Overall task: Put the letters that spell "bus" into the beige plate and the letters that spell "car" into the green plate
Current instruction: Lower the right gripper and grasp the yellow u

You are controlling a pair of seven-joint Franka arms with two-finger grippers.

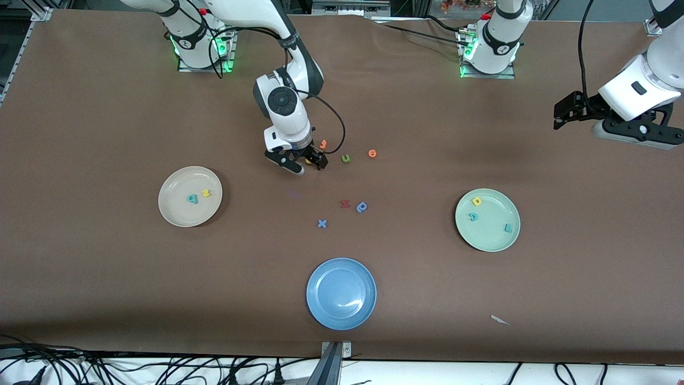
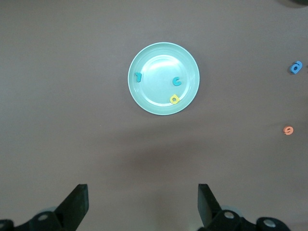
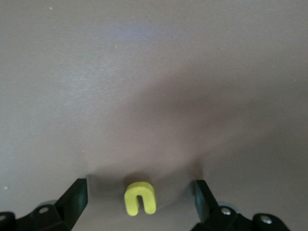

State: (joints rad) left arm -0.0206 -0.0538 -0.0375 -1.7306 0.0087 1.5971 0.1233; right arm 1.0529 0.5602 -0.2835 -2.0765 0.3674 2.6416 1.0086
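Observation:
The right gripper should close on the yellow u (image 1: 308,161) (image 3: 139,191) now, because its fingers are low on either side of the u.
My right gripper (image 1: 307,162) is low over the table's middle, open, its fingers on either side of the yellow u (image 3: 140,198), which lies flat on the table untouched. The beige plate (image 1: 181,214) holds the teal b (image 1: 192,199) and the yellow s (image 1: 206,193). In the green plate (image 1: 491,240) lie the yellow a (image 1: 476,201), the teal c (image 1: 473,216) and the teal r (image 1: 508,228). My left gripper (image 1: 561,115) waits open and empty, high over the left arm's end of the table. Its wrist view shows the green plate (image 2: 154,96) below it.
Loose letters lie near the right gripper: an orange one (image 1: 323,144), a green u (image 1: 346,158) and another orange one (image 1: 372,153). Nearer the front camera are a dark red letter (image 1: 345,203), a blue letter (image 1: 362,207), a blue x (image 1: 321,224) and a blue plate (image 1: 341,315).

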